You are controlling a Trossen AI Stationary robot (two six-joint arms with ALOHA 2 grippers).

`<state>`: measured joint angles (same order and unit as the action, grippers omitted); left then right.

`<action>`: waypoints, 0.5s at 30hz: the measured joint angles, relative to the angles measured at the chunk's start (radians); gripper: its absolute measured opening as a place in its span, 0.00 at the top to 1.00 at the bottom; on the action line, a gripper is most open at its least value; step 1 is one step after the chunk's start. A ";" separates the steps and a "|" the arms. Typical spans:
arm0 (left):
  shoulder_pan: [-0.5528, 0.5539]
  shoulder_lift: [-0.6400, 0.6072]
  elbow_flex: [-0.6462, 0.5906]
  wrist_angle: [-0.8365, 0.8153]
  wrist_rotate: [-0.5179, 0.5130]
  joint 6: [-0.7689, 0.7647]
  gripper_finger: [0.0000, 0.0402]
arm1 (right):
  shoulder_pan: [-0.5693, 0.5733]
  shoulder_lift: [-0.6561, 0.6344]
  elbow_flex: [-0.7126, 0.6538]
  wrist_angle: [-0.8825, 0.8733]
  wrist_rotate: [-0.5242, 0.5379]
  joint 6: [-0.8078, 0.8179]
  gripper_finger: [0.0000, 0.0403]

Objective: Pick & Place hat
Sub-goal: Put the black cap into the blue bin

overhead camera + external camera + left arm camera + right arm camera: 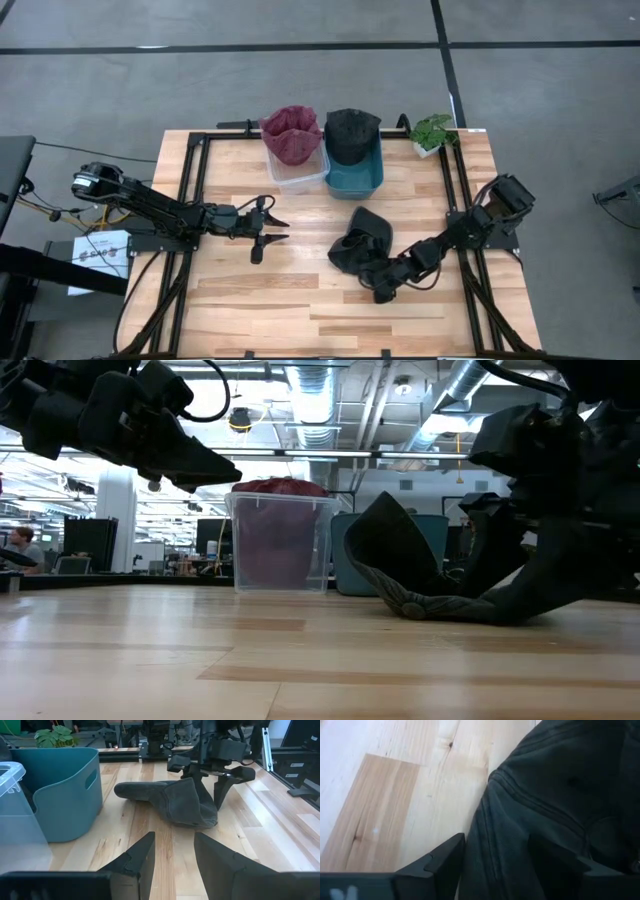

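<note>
The dark grey hat needs to go in the teal bin. My right gripper will grab it by its stitched edge (pixel 495 845) next.
A dark grey hat (pixel 362 240) lies on the wooden table right of centre, with one part standing up (pixel 388 535). It also shows in the left wrist view (pixel 175 800). My right gripper (pixel 381 290) is low at the hat's near side. It is open, and its fingers stand on either side of the hat's cloth (pixel 545 795). My left gripper (pixel 283 230) is open and empty above the table, left of the hat and pointing toward it. My right gripper has its open fingers (pixel 445 862) on either side of the hat's near part (pixel 500 835), coming low from the table's near right. The cloth fills the gap between them. I cannot tell whether the fingers touch it. The hat rests on the table.
A clear bin (pixel 296 170) holding a maroon hat (pixel 291 132) and a teal bin (pixel 356 175) holding a dark hat (pixel 351 133) stand side by side at the far middle. A small potted plant (pixel 433 131) stands at the far right. Bare table lies along the near side.
</note>
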<state>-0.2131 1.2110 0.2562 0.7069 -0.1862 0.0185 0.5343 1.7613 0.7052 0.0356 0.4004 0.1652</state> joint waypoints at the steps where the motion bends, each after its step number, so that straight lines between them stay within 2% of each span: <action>1: 0.000 0.000 0.000 0.000 0.000 0.000 0.66 | 0.000 0.002 0.000 0.003 0.001 0.004 0.47; 7: 0.000 0.000 0.000 0.002 0.000 0.000 0.66 | 0.000 0.002 -0.002 0.022 -0.006 0.014 0.56; 15: 0.000 0.000 0.000 0.006 0.000 0.000 0.66 | 0.001 0.003 -0.004 0.035 -0.020 0.010 0.78</action>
<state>-0.2131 1.2110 0.2562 0.7124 -0.1864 0.0185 0.5350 1.7645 0.7010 0.0707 0.3801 0.1757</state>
